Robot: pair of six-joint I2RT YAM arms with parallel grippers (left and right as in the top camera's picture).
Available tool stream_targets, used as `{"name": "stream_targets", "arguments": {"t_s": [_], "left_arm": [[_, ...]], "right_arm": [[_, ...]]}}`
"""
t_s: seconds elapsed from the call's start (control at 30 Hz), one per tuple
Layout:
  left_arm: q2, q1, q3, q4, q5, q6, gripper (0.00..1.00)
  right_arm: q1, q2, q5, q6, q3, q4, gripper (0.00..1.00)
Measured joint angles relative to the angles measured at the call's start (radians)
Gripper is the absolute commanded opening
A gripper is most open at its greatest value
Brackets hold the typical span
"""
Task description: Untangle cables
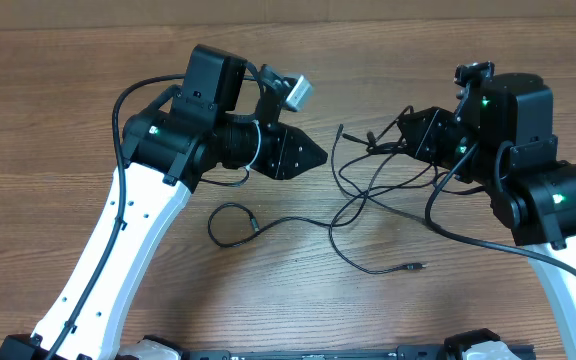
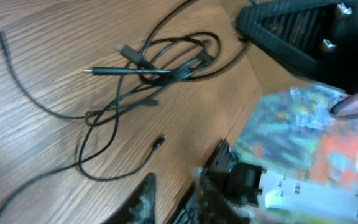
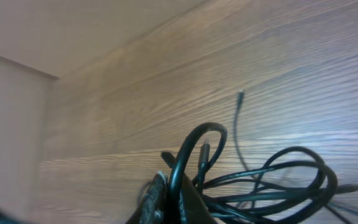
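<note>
My left gripper grabs the cables by the tangle's bunched loops next. The plug ends stay free for my right gripper to untangle.
The cables (image 1: 373, 175) lie as thin black cords tangled on the wooden table between my two grippers. One loose strand (image 1: 230, 226) curls away to the left, and another ends in a small plug (image 1: 417, 266) toward the front. My right gripper (image 1: 404, 128) is shut on a loop of the cables (image 3: 188, 152), which rises between its fingers (image 3: 159, 198). My left gripper (image 1: 315, 155) hovers left of the tangle. Its jaws stand apart with only bare wood between them (image 2: 176, 205). The tangle (image 2: 160, 62) shows beyond them in the left wrist view, beside a loose plug tip (image 2: 158, 142).
The white left arm (image 1: 118, 250) slants across the front left and the right arm (image 1: 553, 205) stands at the right. The table's far edge (image 1: 368, 22) runs along the back. A blurred colourful patch (image 2: 309, 130) fills the right of the left wrist view.
</note>
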Motion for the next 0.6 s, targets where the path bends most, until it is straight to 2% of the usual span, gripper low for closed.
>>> {"name": "stream_targets", "arguments": {"t_s": [0.07,0.17,0.33,0.5,0.6], "left_arm": [[0.000,0.000,0.000,0.011,-0.019,-0.033,0.33],[0.000,-0.009,0.000,0.020,-0.051,-0.033,0.43],[0.000,-0.074,0.000,0.022,-0.144,0.132,0.70],[0.000,-0.142,0.000,0.029,-0.198,0.325,0.70],[0.006,-0.158,0.000,0.034,-0.232,0.376,0.69]], "right_arm": [[0.000,0.000,-0.016,0.042,0.000,0.005,0.04],[0.000,0.000,-0.041,0.085,0.000,0.006,0.04],[0.000,0.000,-0.104,0.121,0.000,0.007,0.04],[0.000,0.000,-0.138,0.134,0.000,0.007,0.04],[0.000,0.000,-0.145,0.138,0.000,0.007,0.04]]}}
